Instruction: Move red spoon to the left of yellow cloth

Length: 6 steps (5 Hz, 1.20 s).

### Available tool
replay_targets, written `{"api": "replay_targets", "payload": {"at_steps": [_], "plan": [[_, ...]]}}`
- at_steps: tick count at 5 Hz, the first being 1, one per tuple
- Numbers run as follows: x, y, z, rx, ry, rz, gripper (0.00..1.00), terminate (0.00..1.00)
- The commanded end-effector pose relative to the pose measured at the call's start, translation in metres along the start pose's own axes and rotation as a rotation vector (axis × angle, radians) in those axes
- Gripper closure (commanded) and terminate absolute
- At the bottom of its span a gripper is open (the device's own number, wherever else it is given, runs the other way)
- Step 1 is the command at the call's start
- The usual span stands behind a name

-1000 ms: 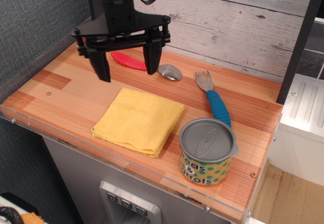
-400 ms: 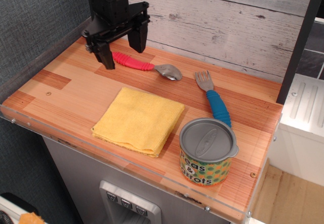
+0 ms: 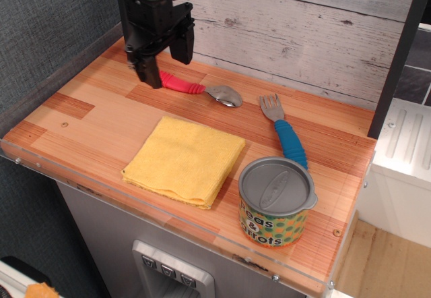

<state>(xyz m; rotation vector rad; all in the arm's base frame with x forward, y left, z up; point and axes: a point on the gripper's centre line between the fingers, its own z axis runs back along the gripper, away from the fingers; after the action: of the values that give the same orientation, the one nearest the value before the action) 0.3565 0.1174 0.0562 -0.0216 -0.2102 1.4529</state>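
I will pick up the red spoon with my gripper next, holding it by its ribbed red handle [image 3: 180,85], and the spoon will then go beside the yellow cloth [image 3: 185,158].
The red spoon [image 3: 199,90] lies on the wooden table near the back wall, its silver bowl pointing right and its ribbed red handle pointing left. The yellow cloth [image 3: 185,158] lies folded in front of it, toward the table's front edge. My gripper [image 3: 165,65] is open, its two black fingers pointing down on either side of the far left end of the spoon's handle, close to the table. The handle's tip is hidden behind the front finger [image 3: 149,72].
A blue-handled metal fork [image 3: 283,131] lies to the right of the spoon. A can with a grey lid [image 3: 276,200] stands at the front right, beside the cloth. The table [image 3: 87,126] has a wall behind and a panel at its left.
My gripper has turned, moved back and left, and come down over the left end of the spoon's handle. Its fingers stand as far apart as before. The spoon has not moved.
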Motion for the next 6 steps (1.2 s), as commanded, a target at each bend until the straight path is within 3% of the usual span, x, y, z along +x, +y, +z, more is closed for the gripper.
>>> {"api": "replay_targets", "payload": {"at_steps": [1, 3, 4, 5, 6], "plan": [[0.010, -0.022, -0.007, -0.036, -0.023, 0.130, 0.00, 0.00], [0.012, -0.029, -0.029, 0.036, 0.011, 0.171, 0.00, 0.00], [0.012, -0.026, -0.034, 0.036, 0.020, 0.192, 0.00, 0.00], [0.009, -0.024, -0.037, 0.038, 0.011, 0.214, 1.00, 0.00], [0.006, -0.021, -0.040, 0.035, 0.021, 0.220, 1.00, 0.00]]}}
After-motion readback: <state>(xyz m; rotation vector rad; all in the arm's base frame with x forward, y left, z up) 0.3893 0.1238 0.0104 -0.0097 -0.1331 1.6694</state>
